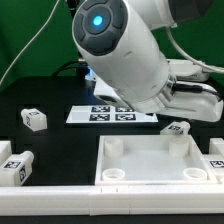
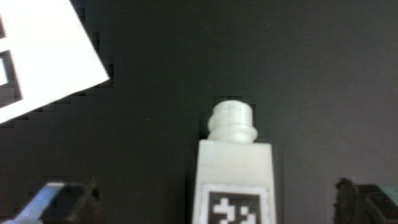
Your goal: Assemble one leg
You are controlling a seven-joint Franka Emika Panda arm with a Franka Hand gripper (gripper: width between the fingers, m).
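Observation:
My gripper picks up the leg by its square-section body (image 2: 235, 185) next, to assemble it into the white tray-like piece.
In the wrist view a white square-section leg (image 2: 233, 175) lies on the black table, with a rounded peg at its far end and a black-and-white tag on its upper face. My gripper (image 2: 214, 195) is open. Its dark fingers (image 2: 54, 203) stand one on each side of the leg, well apart from it and not touching. In the exterior view the arm's body hides the fingers. Other legs lie at the exterior view's left (image 1: 34, 119) and front left (image 1: 14, 165). Another leg (image 1: 176, 130) lies just below the arm's hand.
The large white tray-like piece with corner sockets (image 1: 150, 165) lies along the front of the table. The marker board (image 1: 112, 114) lies behind it, and its corner shows in the wrist view (image 2: 45, 60). A further tagged piece (image 1: 217, 150) sits at the exterior view's right edge.

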